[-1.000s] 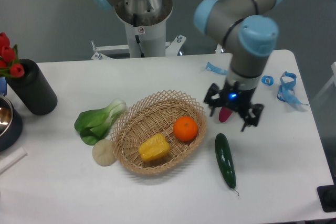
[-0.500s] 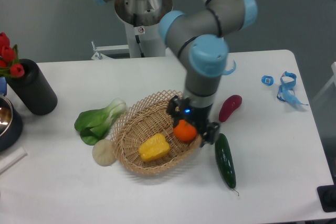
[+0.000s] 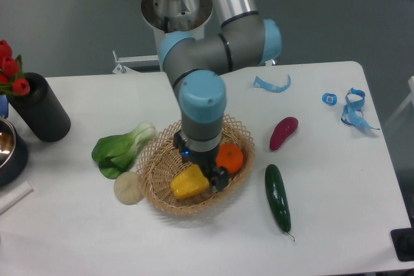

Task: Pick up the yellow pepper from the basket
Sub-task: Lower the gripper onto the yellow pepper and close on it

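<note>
The robot's gripper will next lift the yellow pepper out of the wicker basket (image 3: 154, 161), so it will grab the pepper by its rounded body (image 3: 188, 183).
The yellow pepper (image 3: 187, 183) lies in the front left part of the oval wicker basket (image 3: 154, 161). A round orange (image 3: 231, 158) lies to its right in the same basket, partly hidden by the arm. My gripper (image 3: 201, 161) hangs over the middle of the basket, just above and behind the pepper, between pepper and orange. Its black fingers are spread apart and hold nothing. One finger (image 3: 219, 178) sits at the pepper's right end.
Bok choy (image 3: 121, 146) and a pale round vegetable (image 3: 128, 187) lie left of the basket. A dark green cucumber (image 3: 277, 197) and a purple eggplant (image 3: 283, 132) lie to its right. A black vase (image 3: 41, 108) and a bowl (image 3: 8, 150) stand far left. Blue scraps (image 3: 352, 108) lie back right.
The arm has swung left from beside the eggplant, across the orange, to above the basket's middle by the yellow pepper. The fingers stay spread. Nothing else has moved.
</note>
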`<state>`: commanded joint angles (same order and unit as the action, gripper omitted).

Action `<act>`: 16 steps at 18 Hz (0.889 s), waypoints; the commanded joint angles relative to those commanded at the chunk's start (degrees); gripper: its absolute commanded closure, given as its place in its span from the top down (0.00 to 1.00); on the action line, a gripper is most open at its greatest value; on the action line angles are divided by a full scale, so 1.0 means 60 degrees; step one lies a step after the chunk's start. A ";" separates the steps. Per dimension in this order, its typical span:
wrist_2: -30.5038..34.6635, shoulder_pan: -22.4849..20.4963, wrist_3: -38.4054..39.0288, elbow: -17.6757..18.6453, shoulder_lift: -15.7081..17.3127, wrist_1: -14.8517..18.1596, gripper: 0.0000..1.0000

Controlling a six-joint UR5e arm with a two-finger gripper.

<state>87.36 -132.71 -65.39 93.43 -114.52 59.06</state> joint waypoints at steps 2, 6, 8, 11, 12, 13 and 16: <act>0.0029 0.0117 0.0044 -0.0058 -0.0103 -0.0015 1.00; 0.0498 0.0351 0.0540 -0.0278 -0.0395 -0.0015 1.00; 0.0557 0.0395 0.0878 -0.0410 -0.0527 0.0000 1.00; 0.0659 0.0688 0.1228 -0.0585 -0.0761 0.0000 1.00; 0.0790 0.0746 0.1405 -0.0630 -0.0864 0.0000 1.00; 0.0994 0.0849 0.1465 -0.0630 -0.0908 0.0015 1.00; 0.1157 0.0996 0.1582 -0.0499 -0.0923 0.0015 1.00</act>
<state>94.31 -126.74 -55.90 90.44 -120.06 59.15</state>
